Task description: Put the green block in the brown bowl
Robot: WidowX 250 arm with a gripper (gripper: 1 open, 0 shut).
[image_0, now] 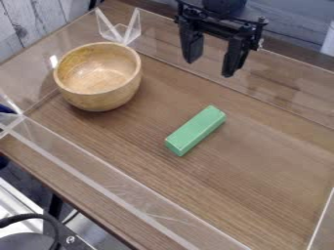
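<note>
The gripper grabs the block by its long sides next, to put the green block (196,131) in the brown bowl (98,75).
The green block (196,131) lies flat on the wooden table, a little right of centre, angled from lower left to upper right. The brown bowl (98,75) stands upright at the left, round, light wood, with nothing inside it. My gripper (213,53) hangs above the back of the table, black, fingers pointing down and spread apart with nothing between them. It sits well above and behind the block, and to the right of the bowl.
Clear acrylic walls (78,161) fence the table (248,186) on the front left, back and right. A clear folded piece (117,29) stands behind the bowl. A dark stand with a cable (39,229) shows below the front left edge.
</note>
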